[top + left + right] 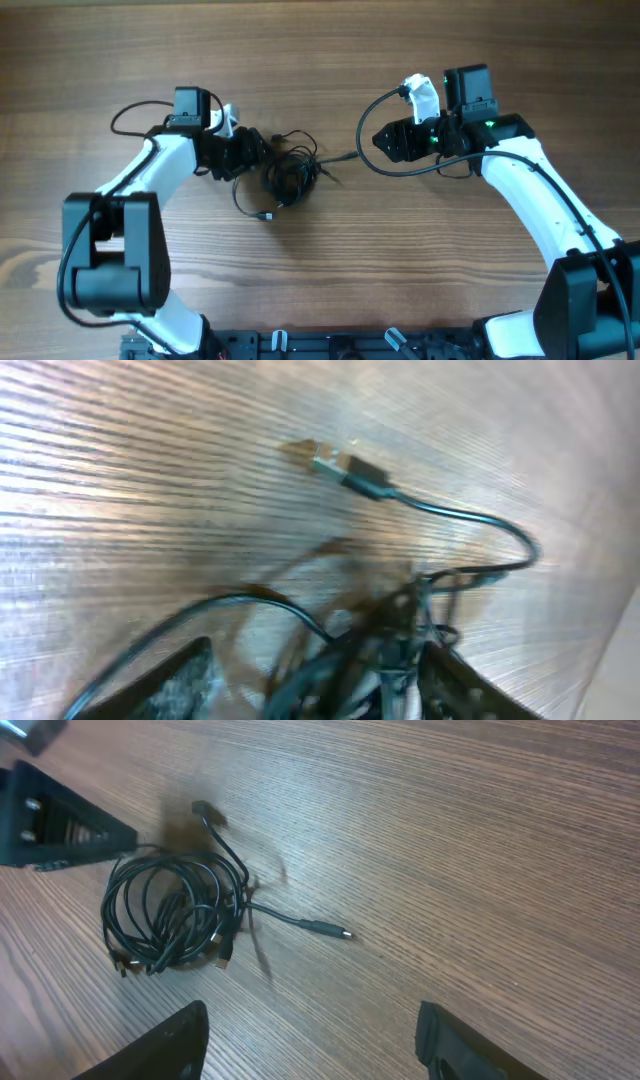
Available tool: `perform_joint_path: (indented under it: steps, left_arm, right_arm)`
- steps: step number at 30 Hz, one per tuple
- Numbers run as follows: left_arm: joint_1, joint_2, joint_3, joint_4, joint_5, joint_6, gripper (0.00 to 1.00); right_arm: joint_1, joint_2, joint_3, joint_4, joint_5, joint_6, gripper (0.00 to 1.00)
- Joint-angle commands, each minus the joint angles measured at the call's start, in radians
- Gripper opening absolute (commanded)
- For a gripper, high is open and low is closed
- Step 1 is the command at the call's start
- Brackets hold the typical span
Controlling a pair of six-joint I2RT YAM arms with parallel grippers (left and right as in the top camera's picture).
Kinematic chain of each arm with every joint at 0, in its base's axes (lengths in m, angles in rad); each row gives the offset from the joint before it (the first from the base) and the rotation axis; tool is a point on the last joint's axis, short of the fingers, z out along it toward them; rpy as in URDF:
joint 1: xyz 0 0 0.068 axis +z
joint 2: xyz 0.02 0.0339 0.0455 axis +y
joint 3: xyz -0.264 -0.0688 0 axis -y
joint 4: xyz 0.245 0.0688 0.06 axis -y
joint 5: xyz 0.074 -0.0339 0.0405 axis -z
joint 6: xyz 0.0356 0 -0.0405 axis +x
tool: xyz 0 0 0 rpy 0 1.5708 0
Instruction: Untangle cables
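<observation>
I will next use my left gripper to grab the coiled cables' edge nearest to it, so loose ends stay free for my right gripper to untangle.
The cables point(288, 176) lie as a small black coiled bundle on the wooden table, left of centre. One plug end point(266, 215) trails toward the front, and another thin end point(340, 157) points right. My left gripper point(254, 150) is at the bundle's left edge. In the blurred left wrist view its fingers point(180, 678) stand apart, with tangled cords point(385, 650) between them and a silvery-tipped plug point(335, 463) ahead. My right gripper point(378, 140) hovers right of the bundle, open and empty. The right wrist view shows the coil point(175, 910) and a loose plug tip point(338, 931) beyond my right gripper point(310, 1015).
Thicker black arm cables loop by each wrist point(375, 160). Bare wood grain table point(420, 270) surrounds the bundle. The left arm's gripper body point(50, 820) shows at the top left of the right wrist view.
</observation>
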Motion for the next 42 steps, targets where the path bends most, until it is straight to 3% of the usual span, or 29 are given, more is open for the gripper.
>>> perform_joint_path:
  steps: [1, 2, 7, 8, 10, 11, 13, 22, 25, 27, 29, 30, 35, 38, 39, 42]
  left_arm:
    - [-0.006, -0.114, 0.010, 0.002, -0.014, -0.002, 0.80]
    - [-0.011, -0.134, 0.010, -0.005, -0.014, -0.016, 1.00]
    - [-0.121, -0.121, 0.005, -0.094, -0.108, -0.125, 1.00]
    - [-0.154, -0.114, 0.005, -0.101, -0.108, -0.098, 0.95]
    - [-0.238, -0.106, 0.005, -0.115, -0.299, -0.108, 0.59]
    - [-0.278, -0.103, 0.005, -0.137, -0.473, -0.187, 0.57]
    - [-0.319, -0.101, 0.005, -0.162, -0.643, -0.266, 0.56]
    - [-0.325, -0.021, 0.005, -0.135, -0.624, -0.317, 0.60]
    - [-0.325, 0.025, 0.004, -0.129, -0.566, -0.317, 0.50]
    - [-0.325, 0.047, 0.003, -0.129, -0.569, -0.317, 0.36]
    - [-0.324, 0.051, 0.003, -0.129, -0.602, -0.317, 0.19]
    - [-0.325, 0.051, 0.003, -0.129, -0.626, -0.317, 0.04]
    - [-0.323, -0.023, 0.042, -0.205, -0.650, -0.307, 0.04]
    - [-0.323, -0.162, 0.062, -0.238, -0.636, -0.223, 0.04]
    - [-0.323, -0.254, 0.062, -0.238, -0.572, -0.137, 0.04]
    - [-0.323, -0.414, 0.062, -0.238, -0.430, 0.042, 0.04]
  right_arm:
    - [0.004, 0.015, -0.010, 0.000, 0.010, 0.008, 0.69]
    - [0.004, 0.015, -0.010, 0.000, 0.010, 0.008, 0.69]
    - [0.004, 0.023, -0.010, 0.003, 0.010, 0.008, 0.69]
    - [0.004, 0.030, -0.010, 0.002, 0.010, 0.008, 0.69]
    - [0.004, 0.042, -0.011, 0.002, 0.010, 0.008, 0.69]
    - [0.004, 0.049, -0.011, 0.001, 0.009, 0.008, 0.69]
    - [0.004, 0.058, -0.011, -0.001, 0.010, 0.009, 0.69]
    - [0.004, 0.080, -0.011, 0.000, 0.010, 0.008, 0.69]
    - [0.004, 0.086, -0.011, 0.002, 0.010, 0.008, 0.69]
    - [0.004, 0.090, -0.011, 0.001, 0.010, 0.008, 0.69]
    - [0.004, 0.090, -0.011, 0.001, 0.010, 0.008, 0.69]
    - [0.004, 0.090, -0.011, 0.002, 0.010, 0.008, 0.69]
    - [0.004, 0.090, -0.011, 0.000, 0.009, 0.008, 0.69]
    - [0.004, 0.090, -0.011, -0.005, -0.073, 0.006, 0.72]
    - [0.004, 0.090, -0.011, -0.005, -0.165, -0.017, 0.75]
    - [0.004, 0.090, -0.011, -0.014, -0.473, -0.198, 0.75]
